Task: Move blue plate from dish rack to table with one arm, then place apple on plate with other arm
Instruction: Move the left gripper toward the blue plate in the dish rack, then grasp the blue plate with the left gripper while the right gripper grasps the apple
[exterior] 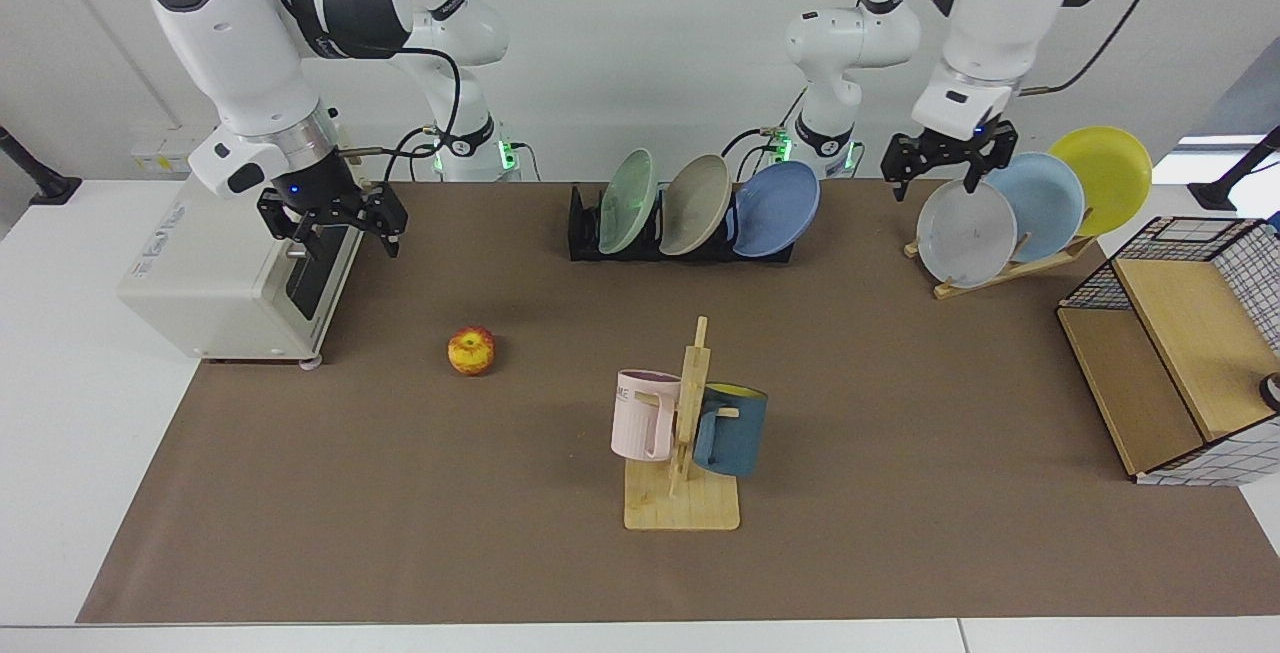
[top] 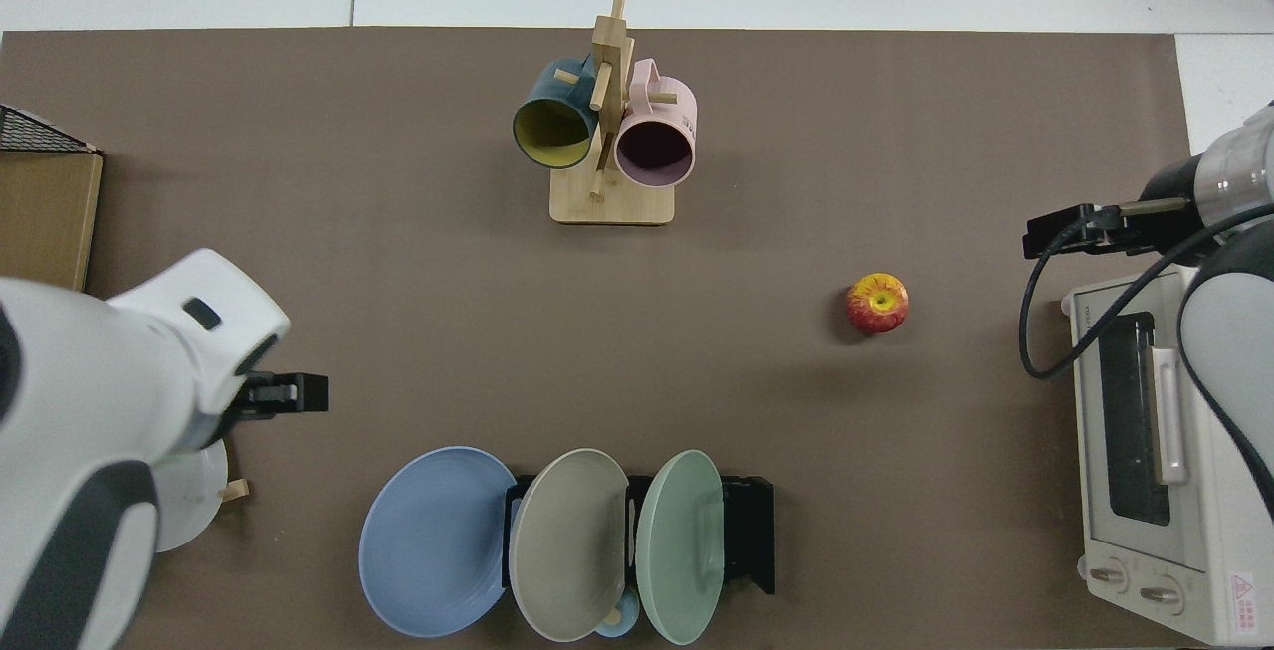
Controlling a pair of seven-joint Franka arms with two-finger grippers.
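Next, my right gripper takes hold of the apple [exterior: 471, 350] by its rounded sides and places it on the blue plate [exterior: 778, 208].
The blue plate [exterior: 778, 208] [top: 433, 541] stands on edge at the end of the black dish rack [exterior: 585, 233] [top: 751, 531], leaning outward beside a beige and a green plate. On the brown table mat [exterior: 900, 383], the apple [exterior: 471, 350] [top: 877, 303] lies alone. My left gripper [exterior: 946, 173] [top: 299, 394] hangs open and empty in the air, between the rack and the wooden plate stand and above plate height. My right gripper [exterior: 338, 231] [top: 1060, 232] waits open and empty by the toaster oven, up and to the side of the apple.
A toaster oven [exterior: 220, 273] sits at the mat's edge by the right arm. A wooden mug tree [exterior: 690, 433] with two mugs stands mid-table. A slanted wooden stand [exterior: 1010, 268] holds grey, sky-blue and yellow plates. A wire-sided wooden shelf [exterior: 1180, 353] stands beyond it.
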